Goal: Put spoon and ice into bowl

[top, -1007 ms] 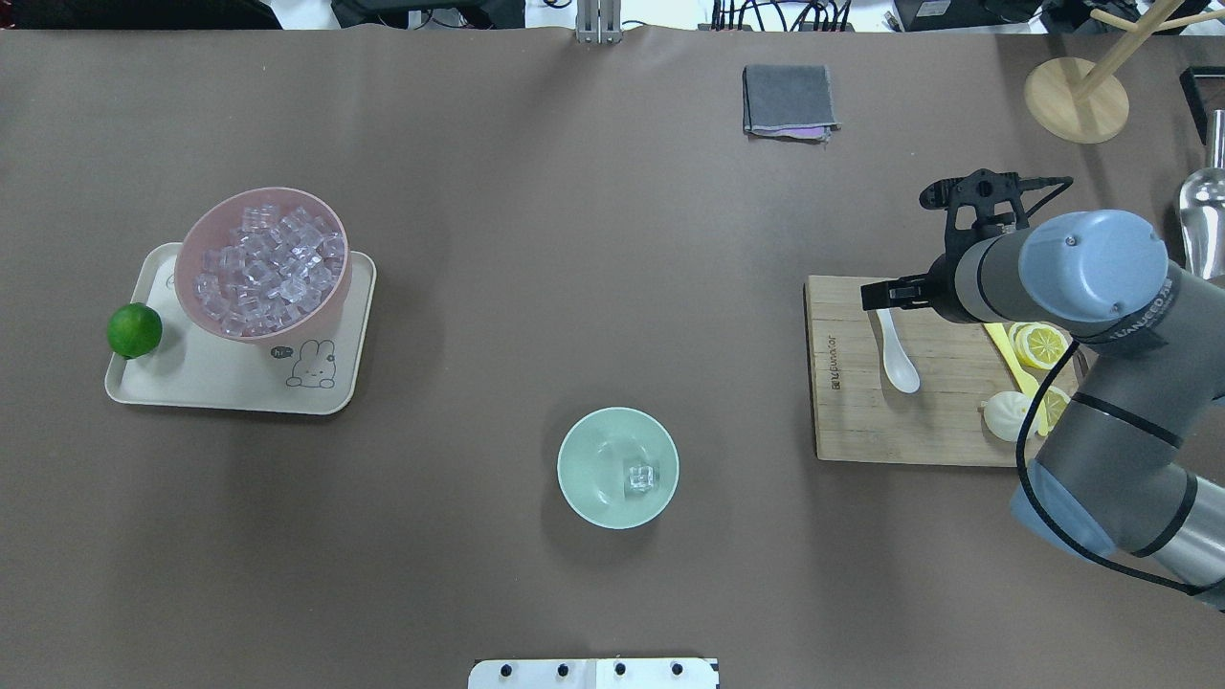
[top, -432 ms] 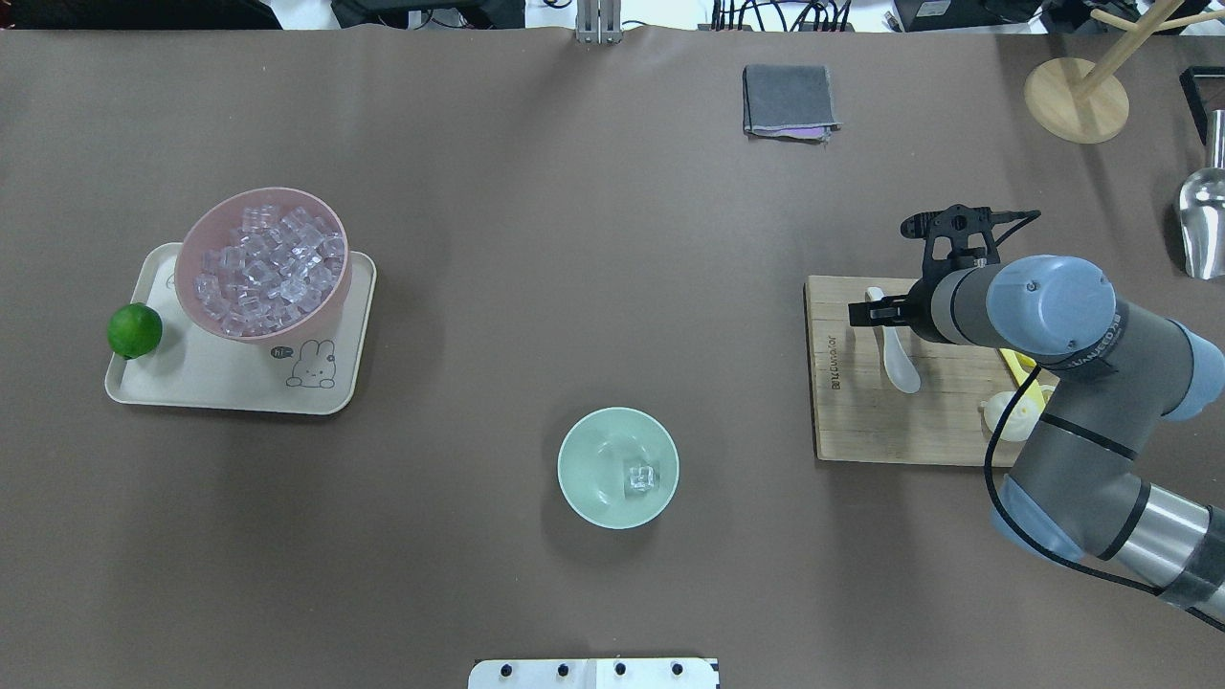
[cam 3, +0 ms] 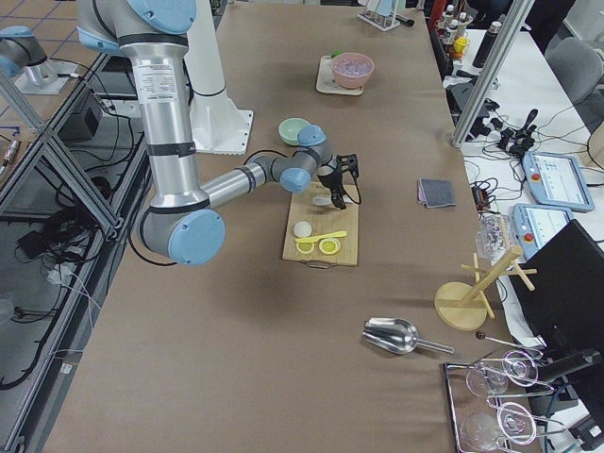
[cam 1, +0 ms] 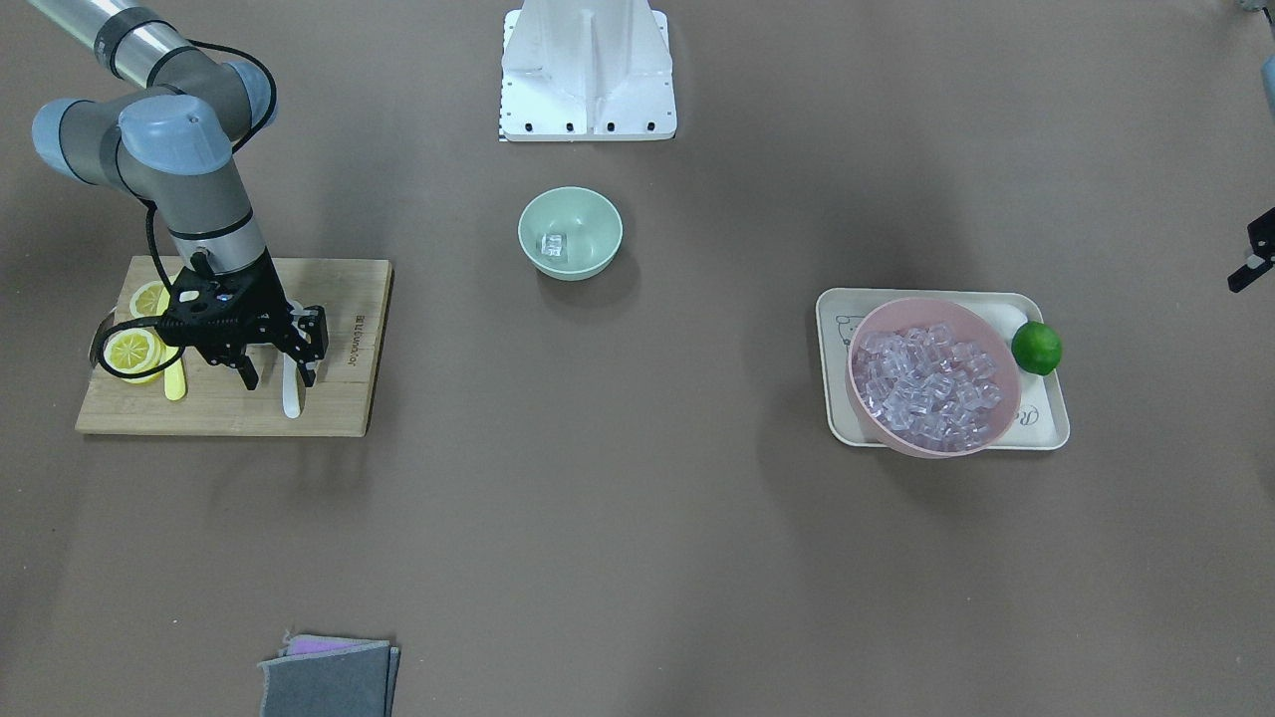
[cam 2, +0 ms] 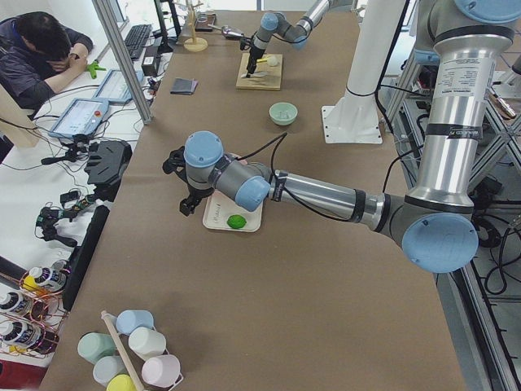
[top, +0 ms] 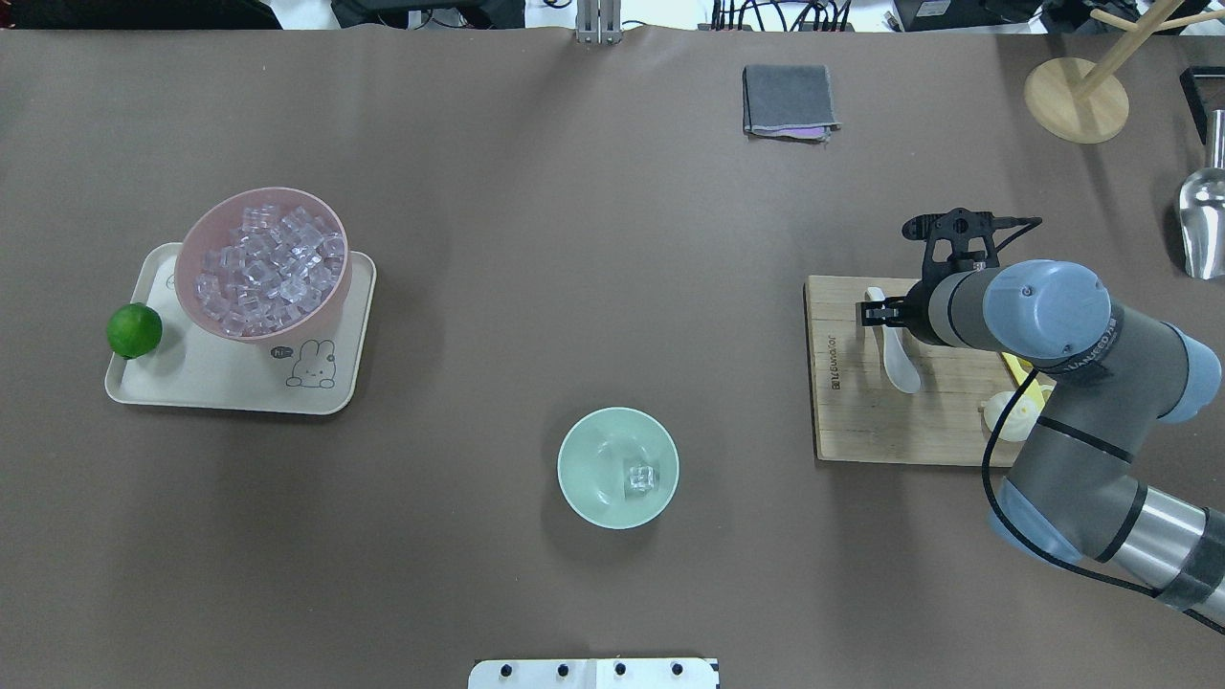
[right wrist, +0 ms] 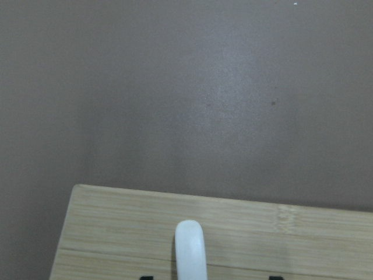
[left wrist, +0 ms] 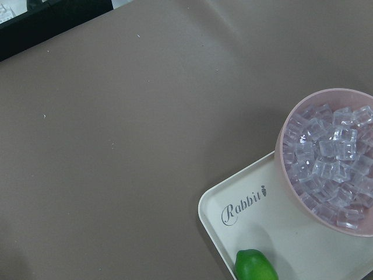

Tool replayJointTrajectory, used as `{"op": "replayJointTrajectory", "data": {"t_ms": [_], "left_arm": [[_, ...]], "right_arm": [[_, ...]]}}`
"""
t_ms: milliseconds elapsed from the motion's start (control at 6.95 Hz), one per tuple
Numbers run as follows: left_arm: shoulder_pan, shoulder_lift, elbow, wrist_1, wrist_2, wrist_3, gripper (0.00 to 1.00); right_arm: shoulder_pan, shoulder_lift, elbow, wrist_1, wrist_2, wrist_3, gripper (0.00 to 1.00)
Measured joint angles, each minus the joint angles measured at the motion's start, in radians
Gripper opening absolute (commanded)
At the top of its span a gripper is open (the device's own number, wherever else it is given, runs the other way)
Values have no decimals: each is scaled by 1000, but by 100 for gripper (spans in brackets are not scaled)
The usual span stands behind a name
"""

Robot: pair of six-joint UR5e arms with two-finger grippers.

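My right gripper will grab the white spoon next by its handle (cam 1: 291, 389), and then the spoon will go into the mint-green bowl (cam 1: 570, 232).
The white spoon (top: 901, 365) lies on the wooden cutting board (top: 861, 421), with its handle pointing away from me. It also shows in the front view (cam 1: 291, 400) and the right wrist view (right wrist: 190, 248). My right gripper (top: 882, 316) (cam 1: 277, 376) is open and points down, with its jaws on either side of the spoon's handle. The mint-green bowl (top: 617, 467) (cam 1: 570, 232) stands at the table's near middle and holds one ice cube (top: 640, 477). Only a dark part of my left gripper (cam 1: 1253, 261) shows at the front view's edge; I cannot tell if it is open.
A pink bowl (top: 263, 263) full of ice stands on a cream tray (top: 191, 383), with a lime (top: 134, 329) beside it. Lemon slices (cam 1: 134, 351), a yellow knife and a white bun (top: 1005, 413) share the board. A grey cloth (top: 790, 99) lies at the far side.
My right arm has come down over the board, and its gripper has shifted slightly nearer along the spoon's handle. The spoon, bowl and ice have not moved.
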Motion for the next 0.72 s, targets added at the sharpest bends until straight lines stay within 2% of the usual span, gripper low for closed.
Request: {"op": "replayJointTrajectory", "data": {"t_ms": [144, 288, 575, 719], "left_arm": [[0, -1, 1, 0, 1, -2, 97], [1, -1, 2, 0, 2, -3, 97], [1, -1, 3, 0, 3, -4, 97], [2, -1, 3, 0, 3, -4, 97]], "right_arm": [[-6, 0, 1, 0, -5, 6, 53], [-12, 0, 3, 0, -9, 8, 31], [-18, 2, 4, 0, -11, 10, 0], [-19, 2, 6, 0, -11, 10, 0]]}}
